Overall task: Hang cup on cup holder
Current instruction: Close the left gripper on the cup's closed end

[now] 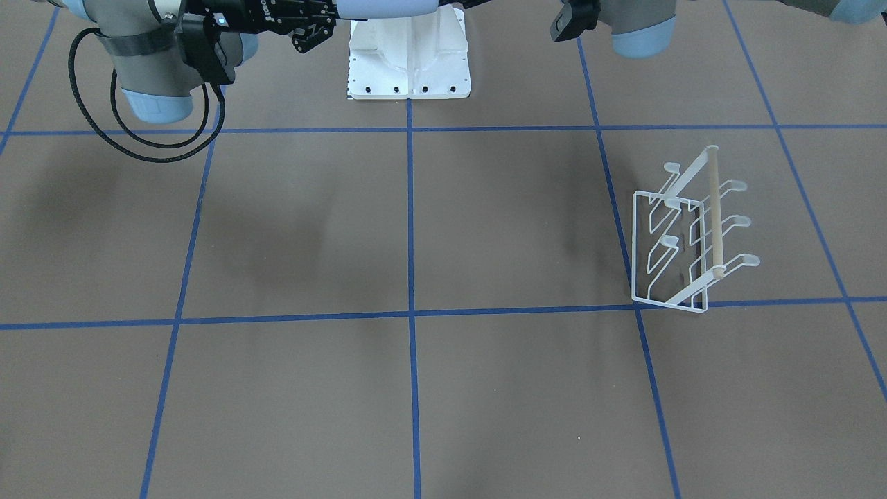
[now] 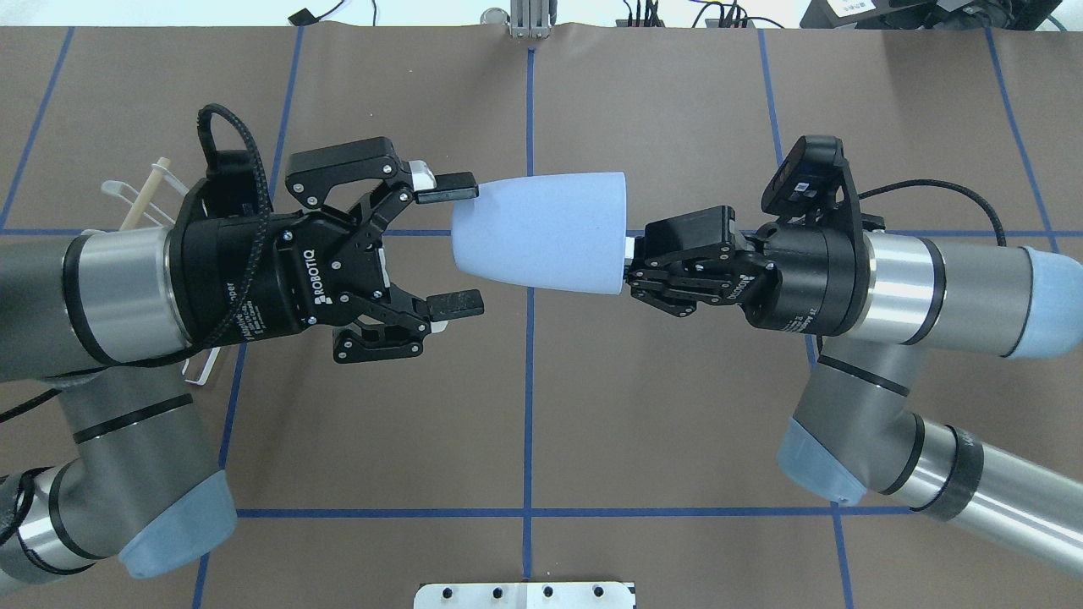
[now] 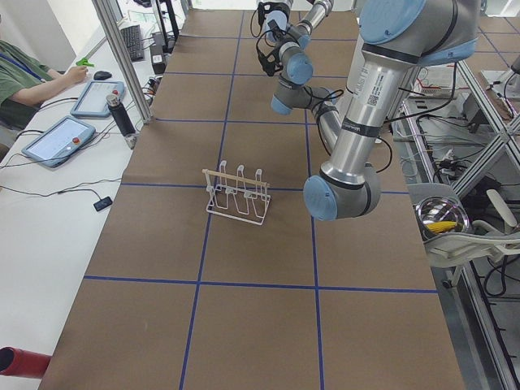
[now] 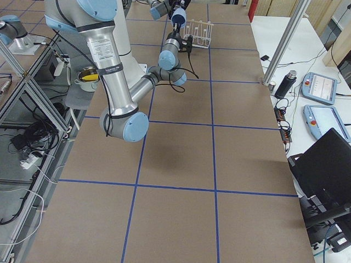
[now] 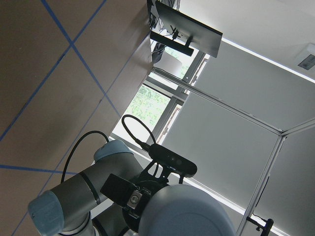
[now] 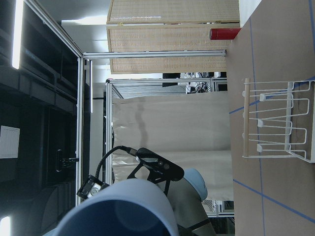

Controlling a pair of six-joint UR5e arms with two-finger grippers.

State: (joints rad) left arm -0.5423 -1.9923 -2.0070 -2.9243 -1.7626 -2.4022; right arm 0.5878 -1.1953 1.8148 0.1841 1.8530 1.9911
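The left gripper should next take hold of the pale blue cup by its base [image 5: 184, 214], so that the cup's wide rim stays free to hang on the cup holder.
The pale blue cup [image 2: 541, 233] hangs on its side in the air between both arms, narrow base toward my left. My right gripper [image 2: 629, 258] is shut on the cup's wide rim. My left gripper [image 2: 453, 245] is open with its fingers either side of the cup's base; the upper finger [image 2: 444, 188] is at the cup's edge and the lower one is apart from it. The cup fills the bottom of the left wrist view [image 5: 187, 211] and the right wrist view [image 6: 123, 209]. The white wire cup holder [image 1: 686, 235] stands on the table under my left arm, mostly hidden overhead [image 2: 140, 199].
The robot's white base plate [image 1: 409, 62] is at the table's near edge. Blue tape lines grid the brown table [image 1: 416, 388]. An operator [image 3: 32, 81] sits beside tablets [image 3: 53, 140] and a dark bottle [image 3: 122, 116] at the far side.
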